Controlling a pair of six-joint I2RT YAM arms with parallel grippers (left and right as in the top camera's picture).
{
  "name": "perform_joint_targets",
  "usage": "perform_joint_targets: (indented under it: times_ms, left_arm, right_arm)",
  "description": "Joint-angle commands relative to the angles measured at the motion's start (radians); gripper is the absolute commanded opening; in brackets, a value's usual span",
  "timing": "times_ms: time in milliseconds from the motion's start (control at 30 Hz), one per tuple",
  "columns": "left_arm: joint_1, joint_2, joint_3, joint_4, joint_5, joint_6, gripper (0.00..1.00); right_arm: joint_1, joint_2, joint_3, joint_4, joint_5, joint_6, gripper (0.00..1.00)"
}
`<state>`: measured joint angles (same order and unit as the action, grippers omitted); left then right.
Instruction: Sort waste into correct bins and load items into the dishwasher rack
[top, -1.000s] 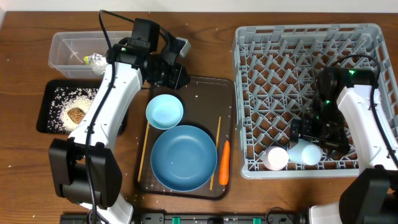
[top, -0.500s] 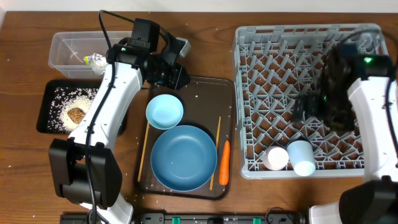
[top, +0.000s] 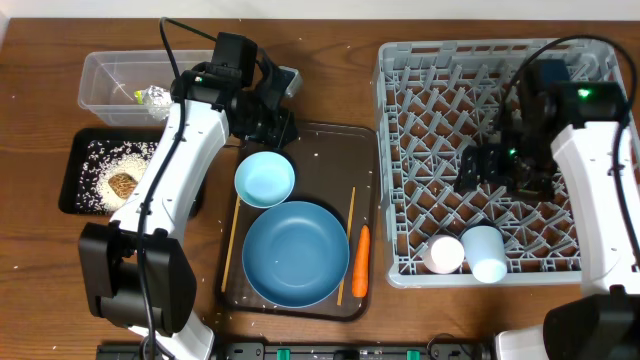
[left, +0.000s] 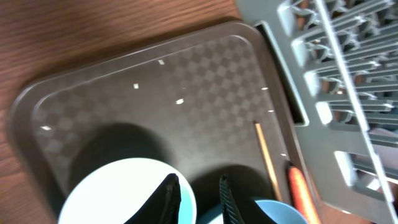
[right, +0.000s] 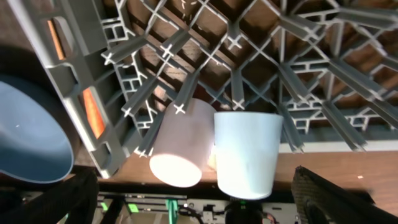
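Observation:
My right gripper will next pinch the small light-blue bowl (top: 265, 178) by its rim on the side facing the rack and then load it tilted into the dishwasher rack.
My left gripper (top: 280, 125) (left: 197, 199) hovers over the far-left corner of the brown serving tray (top: 330, 140). Its fingers are slightly parted and hold nothing. Just nearer than it sits the small light-blue bowl (top: 265, 178) (left: 112, 193). The blue plate (top: 295, 252), two chopsticks (top: 347, 245) and the carrot (top: 361, 260) also lie on that tray. My right gripper (top: 478, 170) (right: 193, 180) hangs wide open and empty over the middle of the dishwasher rack (top: 400, 60). The pink cup (top: 443, 254) (right: 180, 149) and light-blue cup (top: 487, 252) (right: 245, 149) rest at the rack's front edge.
At the far left a clear tub (top: 100, 70) holds crumpled waste (top: 153, 96). In front of it a black tray (top: 70, 190) holds rice (top: 110, 160) and a brown lump (top: 123, 184). The serving tray sits right up against the rack.
My right gripper let go of the light-blue cup at the rack's front and pulled back toward the rack's middle. The left arm has barely moved.

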<state>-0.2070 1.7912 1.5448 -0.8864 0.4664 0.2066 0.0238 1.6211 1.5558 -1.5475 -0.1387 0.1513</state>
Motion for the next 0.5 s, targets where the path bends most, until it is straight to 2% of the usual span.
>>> perform_joint_targets:
  times_ms: [0,200,267,367,467]
  left_arm:
    - [-0.002,0.004,-0.006,-0.003,-0.069,-0.002,0.24]
    - [-0.002,0.005,-0.013,-0.003,-0.130,-0.003,0.24]
    - [-0.002,0.005,-0.019,-0.003,-0.169,-0.044,0.24]
    - [0.004,0.005,-0.023,-0.008,-0.269,-0.181,0.35]
    - [0.018,0.005,-0.023,-0.019,-0.296,-0.233,0.43]
  right_arm:
    - [0.031,-0.003,-0.019,0.048,-0.020,-0.010,0.91]
    - [0.161,-0.003,-0.019,0.206,-0.030,-0.011,0.92]
    - [0.213,-0.003,-0.019,0.270,-0.030,-0.010,0.92]
    - [0.290,0.002,-0.019,0.383,-0.029,-0.010,0.93]
    - [0.350,0.024,-0.019,0.512,-0.027,0.007,0.92]
